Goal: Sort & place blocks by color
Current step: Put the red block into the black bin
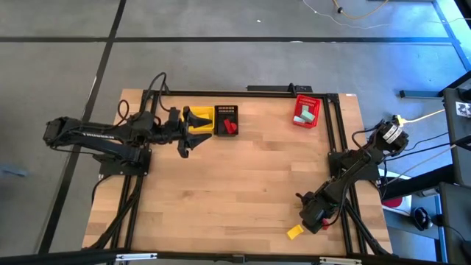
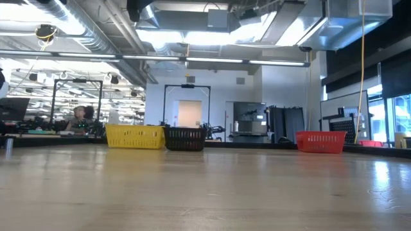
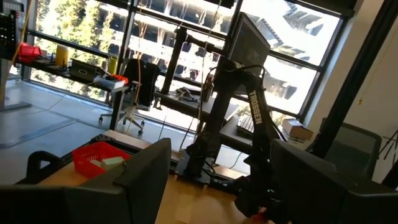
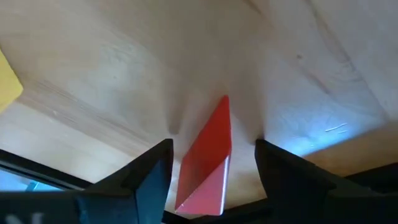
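Observation:
The red block needs to be sorted. My right gripper will next grab it by its broad end (image 4: 203, 185).
A red block (image 4: 208, 158) lies on the wooden table near its front right corner. My right gripper (image 4: 213, 149) (image 1: 309, 215) points steeply down over it and is open, with one finger on each side of the block and a gap showing on both sides. A yellow block (image 1: 294, 232) (image 4: 7, 84) lies on the table just beside it, nearer the front edge. My left gripper (image 1: 188, 138) (image 3: 217, 180) hangs open above the table by the yellow basket (image 1: 200, 118), with nothing between its fingers.
Three baskets stand along the far edge. The yellow basket is at the left. Next to it is a black basket (image 1: 226, 119) with a red piece inside. A red basket (image 1: 307, 110) with pale teal pieces is at the right. The table's middle is bare wood.

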`<state>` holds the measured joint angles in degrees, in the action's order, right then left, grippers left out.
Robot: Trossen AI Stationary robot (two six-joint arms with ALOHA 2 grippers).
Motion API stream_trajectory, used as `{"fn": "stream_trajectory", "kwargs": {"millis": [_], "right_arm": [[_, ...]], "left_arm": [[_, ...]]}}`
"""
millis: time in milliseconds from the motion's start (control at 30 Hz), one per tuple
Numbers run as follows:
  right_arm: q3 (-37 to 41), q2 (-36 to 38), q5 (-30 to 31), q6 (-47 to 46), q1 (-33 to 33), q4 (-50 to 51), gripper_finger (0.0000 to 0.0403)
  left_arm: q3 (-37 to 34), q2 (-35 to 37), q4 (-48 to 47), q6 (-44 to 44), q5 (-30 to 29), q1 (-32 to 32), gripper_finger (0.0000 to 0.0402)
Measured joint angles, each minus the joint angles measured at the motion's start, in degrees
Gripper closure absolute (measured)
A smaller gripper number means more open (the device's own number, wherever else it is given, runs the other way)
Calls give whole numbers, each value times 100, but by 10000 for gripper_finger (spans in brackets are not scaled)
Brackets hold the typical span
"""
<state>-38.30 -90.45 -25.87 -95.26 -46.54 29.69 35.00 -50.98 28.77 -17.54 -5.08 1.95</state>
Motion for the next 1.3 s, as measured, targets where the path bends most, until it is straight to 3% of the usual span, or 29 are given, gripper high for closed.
{"fn": "stream_trajectory", "kwargs": {"millis": [133, 300, 533, 800, 1067, 1300], "right_arm": [[11, -4, -47, 43, 0, 61, 227], [-46, 120, -116, 619, -11, 166, 346], [-142, 1170, 802, 1314, 252, 156, 342], [-149, 2131, 2423, 2861, 1598, -62, 342], [-151, 2238, 2489, 5053, 3251, -2202, 342], [-151, 2229, 2464, 6218, 4282, -4501, 342]], "left_arm": [[0, 0, 0, -2, -1, 48, 134], [0, 0, 2, -301, 193, 56, 134], [0, 0, -1, -334, 259, 56, 134], [0, 0, -4, -334, 108, 56, 134], [0, 0, -6, -339, 0, 56, 134], [0, 0, -4, -343, 0, 56, 134]]}}
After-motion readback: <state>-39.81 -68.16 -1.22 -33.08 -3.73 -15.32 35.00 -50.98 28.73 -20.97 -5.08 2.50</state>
